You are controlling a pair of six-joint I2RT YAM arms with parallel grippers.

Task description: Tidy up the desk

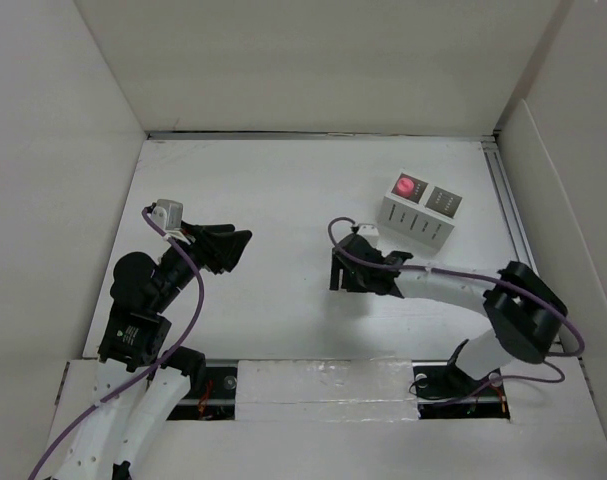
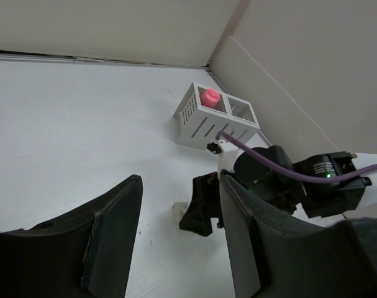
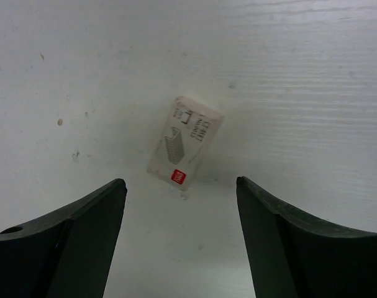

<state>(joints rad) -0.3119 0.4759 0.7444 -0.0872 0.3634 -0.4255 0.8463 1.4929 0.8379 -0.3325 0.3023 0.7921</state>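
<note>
My right gripper should grab the staple box by its long sides next, so its far end stays free to enter a compartment.
The desk (image 1: 283, 185) is a wide white tabletop. A small white staple box (image 3: 185, 142) with a red mark lies flat on it, just beyond the tips of my right gripper (image 3: 181, 184), which is open and touches nothing. The left wrist view shows the same staple box (image 2: 180, 209) beside the right gripper (image 2: 204, 205). My left gripper (image 2: 179, 186) hovers open and empty over the desk's left half. Seen from above, the left gripper (image 1: 238, 250) points right and the right gripper (image 1: 335, 272) points left.
A small white two-compartment box (image 1: 421, 212) stands at the back right, with a pink-capped item (image 1: 410, 186) in its left compartment. White walls enclose the desk on three sides. A metal rail (image 1: 508, 205) runs along the right edge.
</note>
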